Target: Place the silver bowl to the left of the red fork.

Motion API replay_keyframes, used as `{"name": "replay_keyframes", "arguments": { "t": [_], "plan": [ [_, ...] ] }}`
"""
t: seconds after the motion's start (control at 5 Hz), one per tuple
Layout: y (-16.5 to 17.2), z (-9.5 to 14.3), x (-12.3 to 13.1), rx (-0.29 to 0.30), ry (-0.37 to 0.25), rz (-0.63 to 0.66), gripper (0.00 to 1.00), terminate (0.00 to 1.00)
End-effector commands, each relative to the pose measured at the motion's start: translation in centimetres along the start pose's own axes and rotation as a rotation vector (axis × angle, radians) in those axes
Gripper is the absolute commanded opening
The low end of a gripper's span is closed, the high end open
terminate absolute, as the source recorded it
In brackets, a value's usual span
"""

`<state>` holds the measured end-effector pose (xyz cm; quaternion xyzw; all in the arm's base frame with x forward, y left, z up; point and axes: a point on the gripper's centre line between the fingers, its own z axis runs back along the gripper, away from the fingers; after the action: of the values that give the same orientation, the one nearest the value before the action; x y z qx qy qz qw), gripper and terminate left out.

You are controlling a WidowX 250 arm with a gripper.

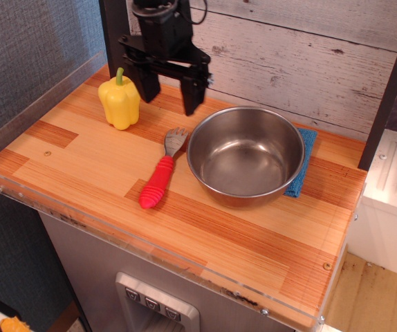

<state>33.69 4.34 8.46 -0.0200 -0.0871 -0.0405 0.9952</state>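
Note:
My gripper grabs the silver bowl by its rim (197, 133) next, to place the bowl on the other side of the red fork (161, 173).
The silver bowl (245, 156) stands upright and empty on the wooden counter, right of centre. The red fork (161, 173) lies just left of it, red handle toward the front, grey head toward the back, nearly touching the bowl's rim. My gripper (170, 101) hangs open above the counter's back, between the yellow pepper and the bowl, its two black fingers (192, 95) spread wide and pointing down. It holds nothing and is apart from the bowl.
A yellow pepper (119, 101) stands at the back left. A blue cloth (302, 163) lies under the bowl's right side. A clear plastic rim (39, 90) edges the counter. A wooden wall stands behind, a dark post (389, 90) at right.

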Motion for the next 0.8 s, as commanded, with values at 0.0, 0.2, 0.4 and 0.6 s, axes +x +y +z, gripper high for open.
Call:
{"name": "replay_keyframes", "arguments": {
  "t": [0.0,0.2,0.4,0.6],
  "plan": [
    [-1.2,-1.0,1.1,0.047,-0.006,-0.056,1.00,0.00],
    [-1.8,-2.1,1.5,0.064,0.022,-0.083,1.00,0.00],
    [-2.2,-2.9,1.7,0.067,0.038,-0.095,1.00,0.00],
    [-2.4,-2.8,1.9,0.070,0.024,-0.108,0.00,0.00]
  ]
}}
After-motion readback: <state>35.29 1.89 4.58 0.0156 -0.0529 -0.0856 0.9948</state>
